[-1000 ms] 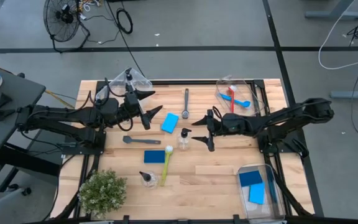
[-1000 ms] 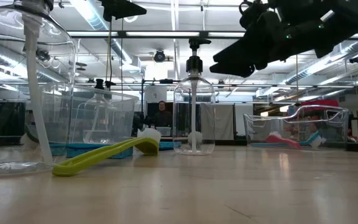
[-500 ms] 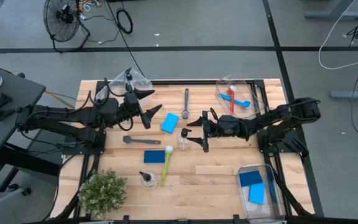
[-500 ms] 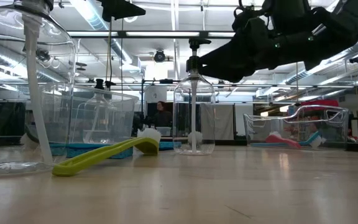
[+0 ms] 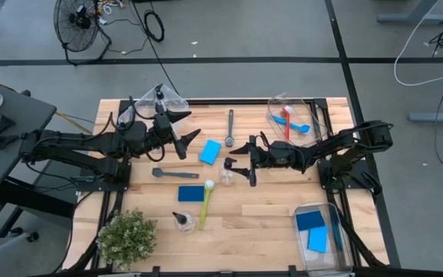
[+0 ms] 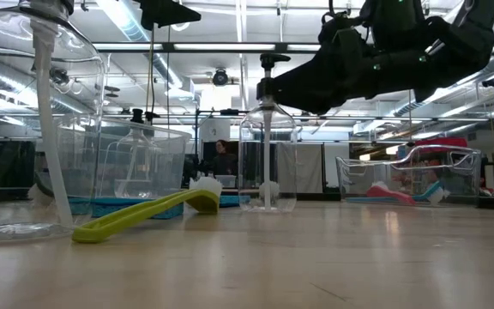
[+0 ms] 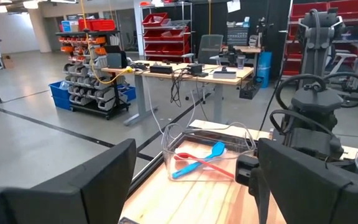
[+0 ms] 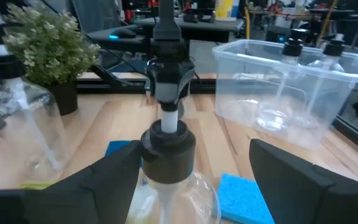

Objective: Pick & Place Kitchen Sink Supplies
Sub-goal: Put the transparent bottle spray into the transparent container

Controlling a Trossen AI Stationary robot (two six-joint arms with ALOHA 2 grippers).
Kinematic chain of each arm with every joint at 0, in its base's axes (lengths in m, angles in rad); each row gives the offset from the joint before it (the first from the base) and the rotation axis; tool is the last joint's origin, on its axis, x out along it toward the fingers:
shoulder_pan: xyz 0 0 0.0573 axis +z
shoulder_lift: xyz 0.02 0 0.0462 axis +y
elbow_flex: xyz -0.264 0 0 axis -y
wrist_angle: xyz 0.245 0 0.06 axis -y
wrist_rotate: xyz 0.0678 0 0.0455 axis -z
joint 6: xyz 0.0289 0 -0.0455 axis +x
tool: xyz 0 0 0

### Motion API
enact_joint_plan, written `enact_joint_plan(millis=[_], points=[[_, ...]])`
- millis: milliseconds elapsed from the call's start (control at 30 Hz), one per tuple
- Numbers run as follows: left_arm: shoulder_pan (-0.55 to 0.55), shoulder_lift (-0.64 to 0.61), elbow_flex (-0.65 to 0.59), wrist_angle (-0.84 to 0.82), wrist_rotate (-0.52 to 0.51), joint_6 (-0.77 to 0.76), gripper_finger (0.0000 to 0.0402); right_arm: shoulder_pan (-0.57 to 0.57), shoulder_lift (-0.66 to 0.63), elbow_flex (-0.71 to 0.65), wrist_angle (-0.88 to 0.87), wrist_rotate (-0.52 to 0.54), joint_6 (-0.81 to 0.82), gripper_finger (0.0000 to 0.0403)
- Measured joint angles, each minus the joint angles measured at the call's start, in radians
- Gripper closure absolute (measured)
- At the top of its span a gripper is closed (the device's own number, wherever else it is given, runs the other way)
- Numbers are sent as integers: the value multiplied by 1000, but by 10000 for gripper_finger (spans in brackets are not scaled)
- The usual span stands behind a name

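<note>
The black pump collar (image 8: pixel 168 152) is beyond the right gripper's fingers, so the right gripper should move forward before it closes on the bottle.
A small clear bottle (image 5: pixel 227 175) with a black pump top (image 8: pixel 166 93) stands upright on the wooden table, near its middle. My right gripper (image 5: pixel 235 159) hangs open just right of it at pump height, one finger (image 8: pixel 114 180) on each side of the neck, touching nothing. My left gripper (image 5: pixel 194 125) waits open, raised over the far left. Lying flat are two blue sponges (image 5: pixel 210 151) (image 5: pixel 191 193), a yellow-green brush (image 5: pixel 205 201) and two grey brushes (image 5: pixel 230 127) (image 5: pixel 168 174). A second bottle (image 5: pixel 183 221) stands by the plant.
A clear bin (image 5: pixel 160 100) with bottles stands at the far left. Another bin (image 5: pixel 291 119) at the far right holds a red and a blue brush. A third bin (image 5: pixel 321 231) at the near right holds blue sponges. A potted plant (image 5: pixel 127 237) stands at the near left.
My right gripper has moved toward the table's left, toward the middle bottle, sinking a little and levelling out slightly. It has stayed open.
</note>
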Motion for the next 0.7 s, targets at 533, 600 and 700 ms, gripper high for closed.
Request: enact_joint_plan(millis=[533,600,700], points=[[0,0,0,0,0,-7,60,-4,0,1,29,-68,16,101],[0,0,0,0,0,-7,60,-4,0,4,27,-71,20,101],[0,0,0,0,0,-8,60,-4,4,25,21,-83,16,101]])
